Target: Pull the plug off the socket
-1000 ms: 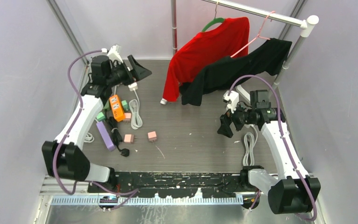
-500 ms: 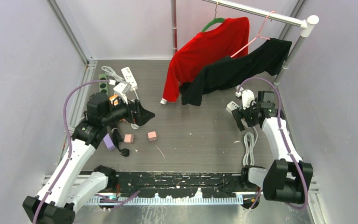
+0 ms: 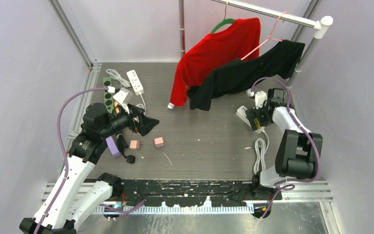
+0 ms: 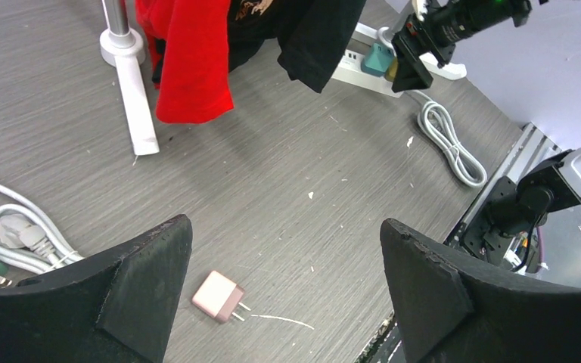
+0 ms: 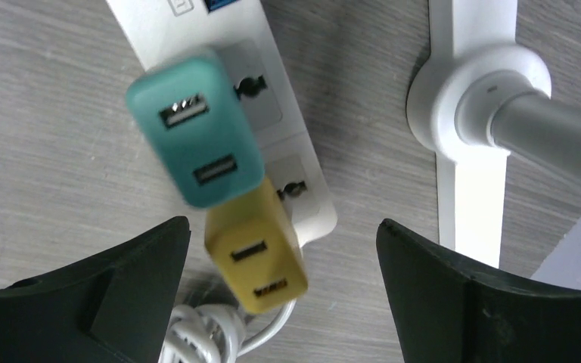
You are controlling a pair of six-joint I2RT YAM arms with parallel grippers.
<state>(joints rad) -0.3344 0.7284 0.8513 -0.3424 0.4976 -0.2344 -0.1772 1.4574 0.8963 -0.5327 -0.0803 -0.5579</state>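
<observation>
Next, my right gripper grabs the white power strip across its yellow-plug end (image 3: 258,126) (image 5: 293,202) to bring it from the rack for unplugging.
A white power strip (image 5: 287,162) lies on the floor by the rack foot, with a teal plug (image 5: 197,136) and a yellow plug (image 5: 261,261) stuck in it. My right gripper (image 5: 281,242) is open and hovers over the strip's end, with the yellow plug between its fingers and touching neither. In the top view the right gripper (image 3: 258,116) is at the strip (image 3: 244,115). My left gripper (image 3: 146,125) is open and empty at mid-left. It hangs above a loose pink plug (image 4: 218,296).
The white clothes-rack foot (image 5: 473,113) stands just right of the strip; a red shirt (image 3: 214,53) and a black shirt (image 3: 243,73) hang above it. A coiled white cord (image 3: 259,153) lies nearby. More strips, plugs and cords (image 3: 121,92) crowd the left side.
My left arm has drawn back from the far left corner to mid-left. My right arm has come down and a little to the right, over the white strip.
</observation>
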